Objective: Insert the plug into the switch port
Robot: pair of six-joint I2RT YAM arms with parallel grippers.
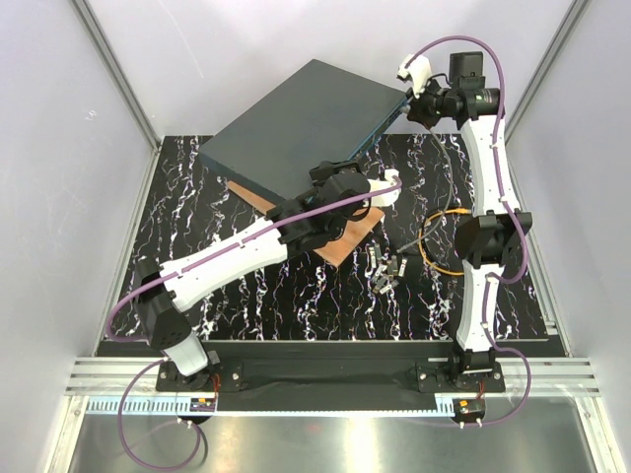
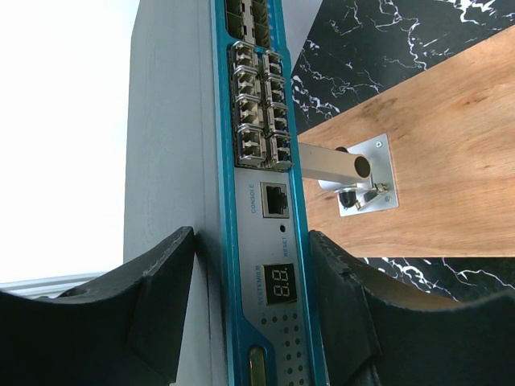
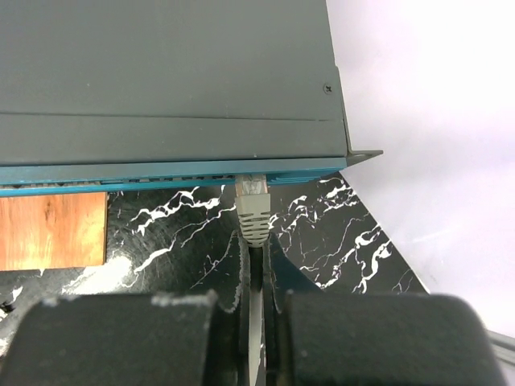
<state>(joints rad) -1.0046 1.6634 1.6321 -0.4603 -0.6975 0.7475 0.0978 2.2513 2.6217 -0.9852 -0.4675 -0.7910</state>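
Note:
The plug's tip sits inside the switch port [image 3: 251,178] with the plug's boot square to the switch's front side. It is now time for my right gripper to release the plug.
The switch [image 1: 296,123] is a flat dark grey box with a teal front face [image 2: 273,241], raised off the mat. My left gripper [image 2: 249,237] straddles its front edge near the small display, one finger on the top and one under the bottom, shut on it. In the right wrist view, a plug [image 3: 253,205] with a grey ribbed boot has its tip in a switch port [image 3: 251,178] near the face's right end. My right gripper [image 3: 256,241] is shut on the grey cable just behind the boot. It reaches in at the switch's far right corner [image 1: 412,96].
A wooden board [image 1: 345,241] lies under the switch, with a metal post [image 2: 330,165] on a small plate. Small grey modules [image 1: 380,266] and an orange cable loop [image 1: 434,258] lie on the marbled mat. White walls close in on both sides.

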